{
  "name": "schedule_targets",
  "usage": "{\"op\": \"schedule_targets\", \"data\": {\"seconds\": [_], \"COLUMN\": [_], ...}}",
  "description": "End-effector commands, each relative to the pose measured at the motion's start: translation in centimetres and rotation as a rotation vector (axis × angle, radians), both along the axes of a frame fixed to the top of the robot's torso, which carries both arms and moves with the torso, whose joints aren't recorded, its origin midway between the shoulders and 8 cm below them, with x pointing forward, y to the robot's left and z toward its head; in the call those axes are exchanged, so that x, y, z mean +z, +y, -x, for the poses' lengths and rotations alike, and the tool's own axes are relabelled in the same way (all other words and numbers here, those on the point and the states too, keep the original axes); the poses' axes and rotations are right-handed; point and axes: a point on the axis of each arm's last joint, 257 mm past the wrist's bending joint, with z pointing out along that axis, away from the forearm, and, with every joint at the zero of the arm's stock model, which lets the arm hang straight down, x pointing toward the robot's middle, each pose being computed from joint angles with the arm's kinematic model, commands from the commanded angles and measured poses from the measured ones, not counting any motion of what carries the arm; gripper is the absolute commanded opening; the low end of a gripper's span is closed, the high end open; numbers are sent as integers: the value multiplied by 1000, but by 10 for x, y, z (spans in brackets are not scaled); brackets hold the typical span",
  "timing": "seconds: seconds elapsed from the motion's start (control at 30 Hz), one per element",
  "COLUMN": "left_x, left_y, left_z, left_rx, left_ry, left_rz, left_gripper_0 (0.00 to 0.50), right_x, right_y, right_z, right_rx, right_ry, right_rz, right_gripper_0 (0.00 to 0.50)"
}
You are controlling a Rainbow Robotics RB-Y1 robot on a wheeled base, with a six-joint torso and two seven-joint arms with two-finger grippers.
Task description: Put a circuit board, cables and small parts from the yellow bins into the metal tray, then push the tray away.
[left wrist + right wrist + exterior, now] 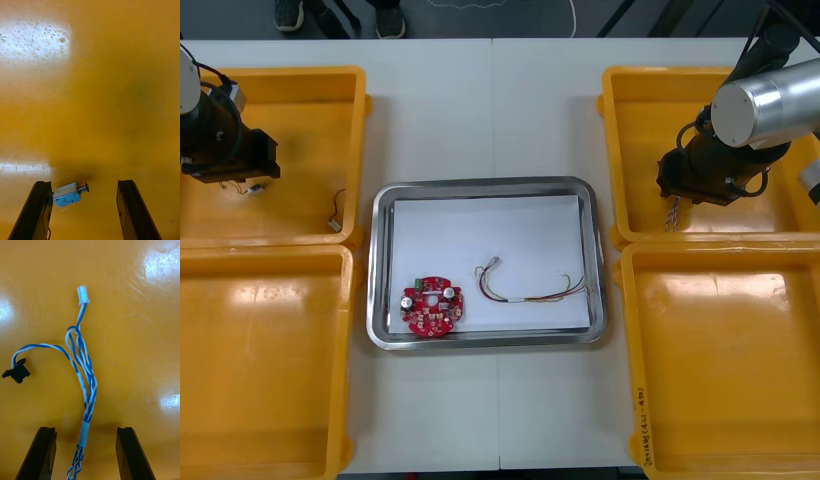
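Observation:
The strands of the twisted cable loop and spread loosely toward the plugs, so next my right gripper needs to grab the cable by its bundled, wrapped section [83, 434].
Inside the white-lined metal tray [380, 262] lie a round red circuit board [432, 307] and a red and yellow cable [536, 291]. My left gripper [242, 183] hangs low in the far left yellow bin [310, 85]. It is open [84, 213], and a small metal part [67, 194] lies on the bin floor between its fingers, close to one finger [37, 210]. My right gripper [677, 203] is down in the far right yellow bin [640, 90]. It is open [85, 455] around a twisted blue and white cable [84, 390] lying on the bin floor.
Another small metal part with a thin wire [337, 213] lies near the right wall of the far left bin. The near left bin [260, 360] and near right bin [730, 360] flank the tray.

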Motion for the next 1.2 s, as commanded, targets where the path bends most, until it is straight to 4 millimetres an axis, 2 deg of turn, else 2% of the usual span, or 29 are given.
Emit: {"op": "schedule_targets", "data": {"seconds": [0.03,0.8,0.9,1.03,1.07,1.17,1.2], "left_x": [6,-29,-35,-40,-41,-41,-41], "left_y": [2,17,17,15,14,12,11], "left_z": [-7,10,13,16,15,15,15], "left_rx": [9,22,23,22,22,21,21], "left_ry": [-30,7,18,28,29,28,28], "left_rz": [-9,-14,-10,-7,-6,-4,-3], "left_gripper_0": [500,500,500,500,500,500,500], "right_x": [6,-1,-1,-1,-1,-1,-1], "right_y": [6,5,5,6,6,7,6], "right_z": [-5,-5,-5,-4,-4,-4,-4], "right_rx": [-28,-36,-37,-37,-39,-40,-41], "right_ry": [-22,-12,-12,-11,-11,-10,-11], "right_rz": [-42,-58,-61,-64,-65,-67,-66], "right_gripper_0": [463,458,378,199,140,51,0]}}
